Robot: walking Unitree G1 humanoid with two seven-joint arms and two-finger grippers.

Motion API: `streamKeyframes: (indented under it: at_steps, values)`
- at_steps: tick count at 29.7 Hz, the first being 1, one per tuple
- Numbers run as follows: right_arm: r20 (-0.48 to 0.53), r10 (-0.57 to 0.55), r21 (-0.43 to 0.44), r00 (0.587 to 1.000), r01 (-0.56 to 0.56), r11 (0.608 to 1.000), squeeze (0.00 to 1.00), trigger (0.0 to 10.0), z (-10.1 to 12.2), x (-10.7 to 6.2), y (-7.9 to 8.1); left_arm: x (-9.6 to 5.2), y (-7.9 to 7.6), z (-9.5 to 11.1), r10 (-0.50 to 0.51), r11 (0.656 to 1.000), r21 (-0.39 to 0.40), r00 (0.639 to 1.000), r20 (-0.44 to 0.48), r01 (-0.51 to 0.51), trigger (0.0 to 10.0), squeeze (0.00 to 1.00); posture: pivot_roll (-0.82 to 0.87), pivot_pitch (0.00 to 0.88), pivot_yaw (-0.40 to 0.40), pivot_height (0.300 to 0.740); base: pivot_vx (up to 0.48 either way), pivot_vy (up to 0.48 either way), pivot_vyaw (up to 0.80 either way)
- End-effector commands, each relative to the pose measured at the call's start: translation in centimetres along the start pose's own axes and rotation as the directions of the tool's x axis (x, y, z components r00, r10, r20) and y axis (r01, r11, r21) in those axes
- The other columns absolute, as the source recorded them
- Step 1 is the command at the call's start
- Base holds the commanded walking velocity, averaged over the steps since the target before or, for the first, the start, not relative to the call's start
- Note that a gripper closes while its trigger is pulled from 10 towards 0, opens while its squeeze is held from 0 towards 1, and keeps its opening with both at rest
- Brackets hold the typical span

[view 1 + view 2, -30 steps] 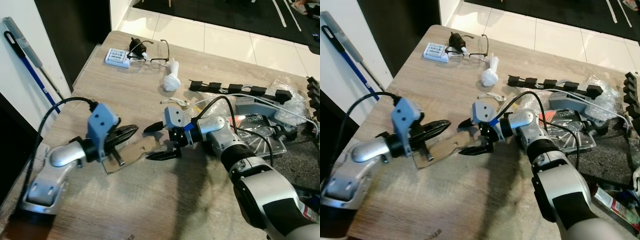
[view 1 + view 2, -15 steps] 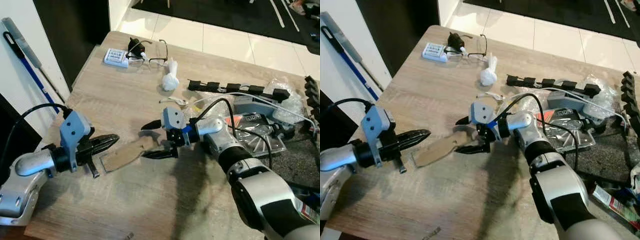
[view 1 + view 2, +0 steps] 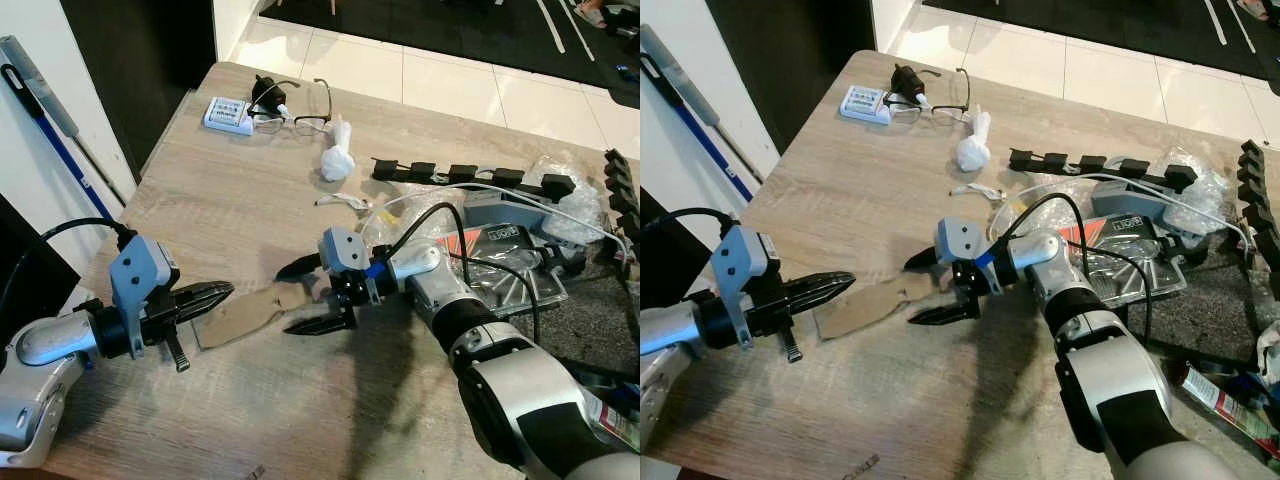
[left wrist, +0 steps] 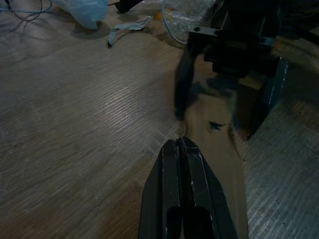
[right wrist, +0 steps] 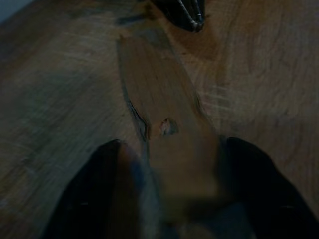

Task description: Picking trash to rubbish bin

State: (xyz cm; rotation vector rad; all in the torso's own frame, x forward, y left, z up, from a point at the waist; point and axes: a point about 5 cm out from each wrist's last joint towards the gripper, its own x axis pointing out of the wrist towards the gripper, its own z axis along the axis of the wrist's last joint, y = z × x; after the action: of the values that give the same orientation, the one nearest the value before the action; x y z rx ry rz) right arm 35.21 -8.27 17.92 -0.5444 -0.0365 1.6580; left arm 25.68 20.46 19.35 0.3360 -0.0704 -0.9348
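Observation:
The right gripper grabs the piece of cardboard by its end (image 3: 294, 296) (image 5: 184, 191) next, to pick this trash for the rubbish bin.
A flat brown cardboard strip (image 3: 243, 312) lies on the wooden table (image 3: 230, 210), near its middle. My right gripper (image 3: 297, 298) is open, one black finger on each side of the strip's right end; the right wrist view shows the cardboard strip (image 5: 164, 114) running away between the fingers (image 5: 99, 194). My left gripper (image 3: 222, 293) is shut, with its tip at the strip's left end. In the left wrist view the left gripper (image 4: 182, 147) hovers over the cardboard strip (image 4: 219, 144) with its fingers pressed together; I cannot tell whether it touches the strip.
A crumpled white tissue (image 3: 338, 160), glasses (image 3: 300, 105) and a battery pack (image 3: 228, 114) lie at the far side. A black clip strip (image 3: 470, 175), cables and plastic packaging (image 3: 500, 250) crowd the right. A blue mop handle (image 3: 55, 130) leans beyond the table's left edge.
My left gripper has drawn back to the left, but its fingers are still over the cardboard's left end. The right gripper stays open around the strip's right end.

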Motion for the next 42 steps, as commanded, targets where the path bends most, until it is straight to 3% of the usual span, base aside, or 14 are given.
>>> streamKeyframes:
  at_steps: [1,3,20,29,34,42]
  values:
    - [-0.011,0.039,0.105,0.999,-0.038,0.994,0.00,2.1,-1.8,-0.4,1.3,0.0,-0.6,0.0,-0.033,0.999,0.007,0.999,-0.007,0.033,10.0,0.00,0.02,0.304,-0.101,0.740,0.000,0.000,0.00]
    - [-0.010,0.062,0.128,0.998,-0.060,0.990,0.00,0.0,-1.9,-0.6,1.4,0.1,-0.7,-0.1,-0.035,0.999,0.007,0.999,-0.007,0.035,10.0,0.00,0.02,0.304,-0.101,0.740,0.000,0.000,0.00]
    - [-0.024,0.133,0.189,0.991,-0.126,0.974,0.00,0.0,-1.9,-1.0,1.5,0.4,-0.7,-0.1,-0.043,0.999,0.006,0.999,-0.004,0.043,10.0,0.00,0.02,0.301,-0.098,0.740,0.000,0.000,0.00]
    - [-0.094,0.175,0.248,0.980,-0.147,0.957,0.00,0.0,-2.5,-1.8,1.8,0.6,0.0,0.0,0.004,1.000,0.014,1.000,0.013,-0.004,10.0,0.00,0.01,0.300,-0.100,0.740,0.000,0.000,0.00]
    - [-0.105,0.162,0.267,0.981,-0.129,0.955,0.00,0.0,-1.5,-3.0,1.1,0.6,0.2,0.0,0.018,1.000,0.017,1.000,0.016,-0.018,10.0,0.00,0.01,0.298,-0.102,0.740,0.000,0.000,0.00]
    - [-0.024,0.140,0.269,0.990,-0.129,0.954,0.00,0.0,0.8,-5.3,1.1,0.8,0.4,0.1,0.048,0.998,0.025,0.998,0.033,-0.049,10.0,0.00,0.01,0.290,-0.097,0.740,0.000,0.000,0.00]
